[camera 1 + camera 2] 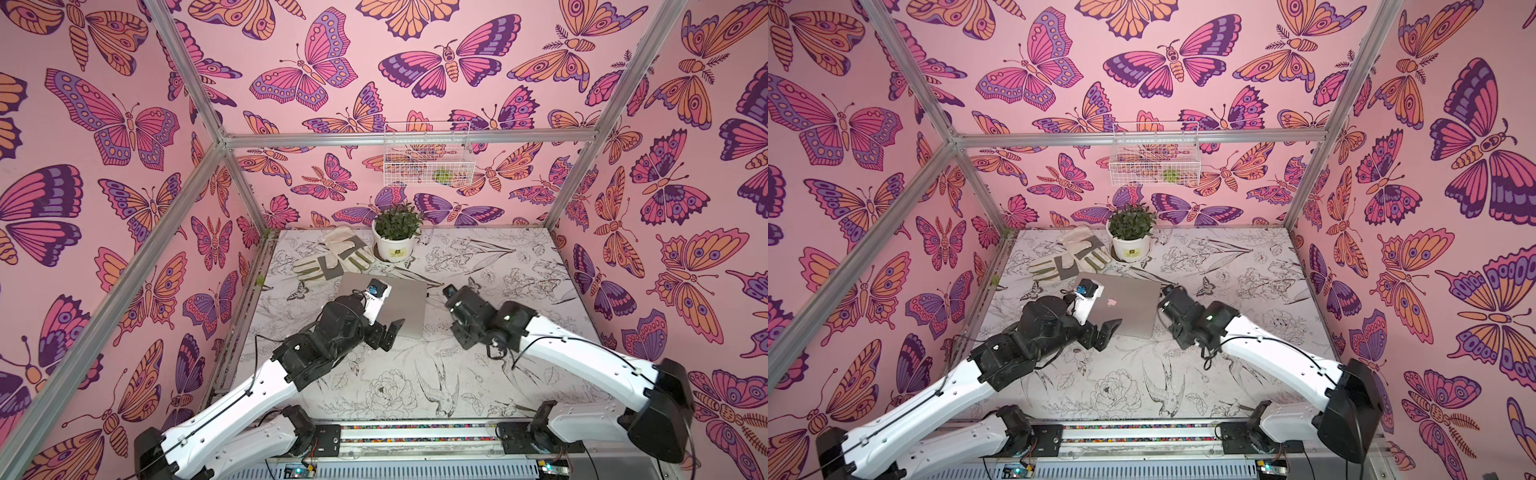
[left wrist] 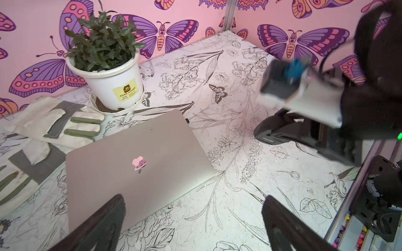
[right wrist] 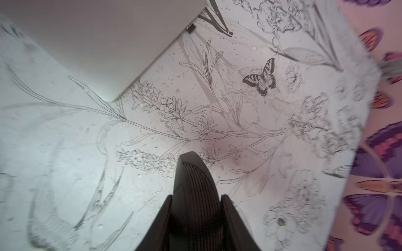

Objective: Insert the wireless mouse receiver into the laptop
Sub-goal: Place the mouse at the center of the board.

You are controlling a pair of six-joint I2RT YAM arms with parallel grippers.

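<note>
The black mouse is hanging above the table and would fall onto the table beside the laptop if I opened now. My right gripper needs to keep holding the mouse and first lower it about 9 cm and move about 2 cm back toward my base, then let go.
The closed silver laptop lies left of the table's middle. The tiny black wireless mouse receiver sits against the laptop's right edge near its far corner; I cannot tell how deep it is seated. My left gripper hangs open over the laptop's near corner, with nothing between its fingers. My right gripper is to the right of the laptop, shut on a black mouse, apart from the receiver.
A potted plant in a white pot stands behind the laptop, with a pair of work gloves to its left, touching the laptop's far edge. A white wire basket hangs on the back wall. Frame posts stand at the corners.
</note>
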